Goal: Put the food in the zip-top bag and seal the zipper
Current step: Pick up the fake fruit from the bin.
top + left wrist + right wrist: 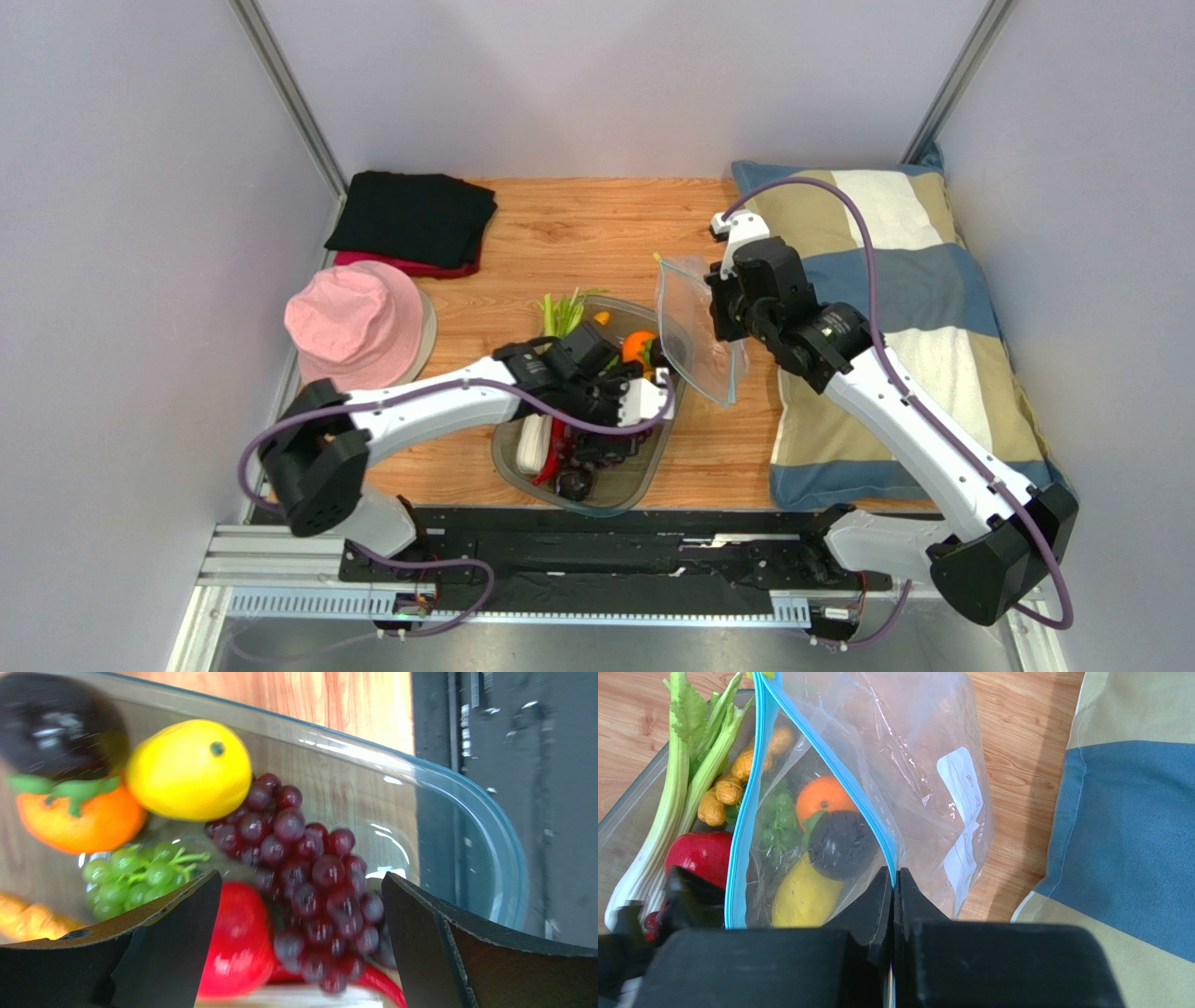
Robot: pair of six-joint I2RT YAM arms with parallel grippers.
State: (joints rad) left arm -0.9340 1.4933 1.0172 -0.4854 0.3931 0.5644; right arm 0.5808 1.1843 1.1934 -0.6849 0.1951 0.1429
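Observation:
My left gripper's fingers are above the purple grapes [309, 896] between them in the left wrist view, so I should lower them first, then close on the grapes.
The food lies in a clear grey oval tray [624, 490]. My left gripper [298, 882] is open and low inside the tray, its jaws either side of the purple grapes [309, 896], with a red round fruit [235, 945] by the left jaw. The lemon [189, 770], an orange piece [77, 822], a dark plum [56, 728] and green grapes [133, 875] lie just beyond. My right gripper [892, 871] is shut on the blue zipper [749, 812] of the zip-top bag [927, 756]. It holds the bag up, mouth open, over the tray's right edge [694, 329]. Food shows through the bag.
A pink hat [358, 325] and folded black cloth [414, 217] lie at the back left. A striped pillow [912, 322] fills the right side under my right arm. Celery [675, 777] lies along the tray's left side. A black rail [589, 539] runs along the near edge.

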